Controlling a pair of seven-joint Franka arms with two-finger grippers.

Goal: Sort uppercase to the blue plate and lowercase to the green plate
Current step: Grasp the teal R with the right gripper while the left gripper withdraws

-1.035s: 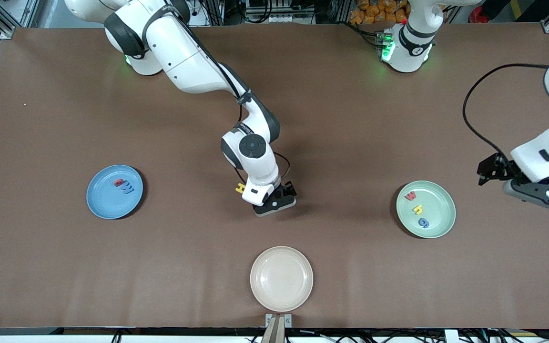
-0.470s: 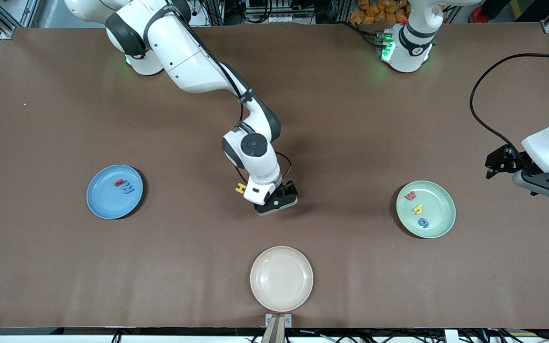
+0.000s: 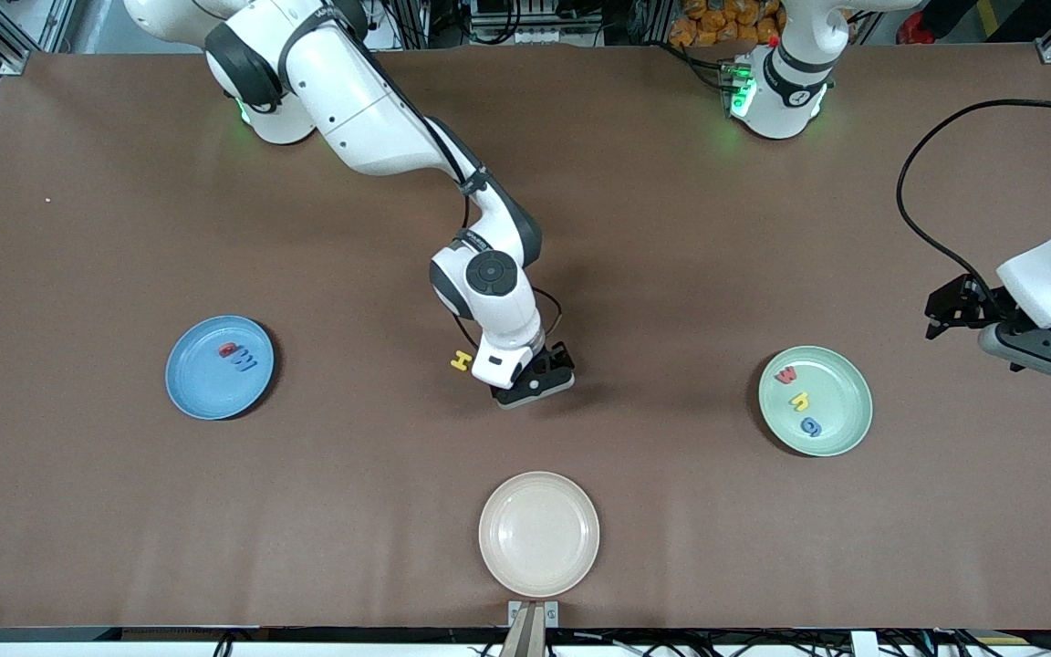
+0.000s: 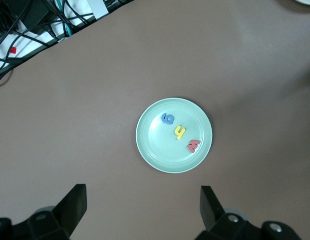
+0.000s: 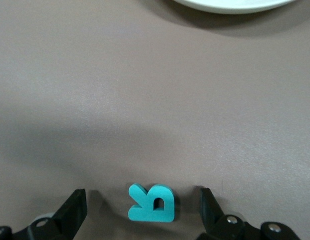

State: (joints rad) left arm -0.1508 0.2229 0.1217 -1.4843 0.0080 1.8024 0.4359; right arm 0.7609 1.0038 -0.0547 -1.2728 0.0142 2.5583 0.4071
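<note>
The fingers of my right gripper are on either side of the teal R, level with it in the wrist view, so closing now would catch it. It is time to close.
My right gripper is low over the table's middle, open, its fingers on either side of the teal R, which lies flat on the table; in the right wrist view the gripper frames it without touching. The yellow H lies beside that gripper toward the right arm's end. The blue plate holds the red Q and blue M. The green plate holds the red w, yellow h and blue g. My left gripper is open and empty, high beside the green plate. The blue m is hidden under the right arm.
A cream plate sits near the table's front edge, nearer to the front camera than the right gripper; its rim shows in the right wrist view. Cables lie off the table's edge in the left wrist view.
My right gripper has shifted slightly toward the left arm's end, uncovering more of the yellow H. My left gripper has drawn back from the green plate toward the table's end.
</note>
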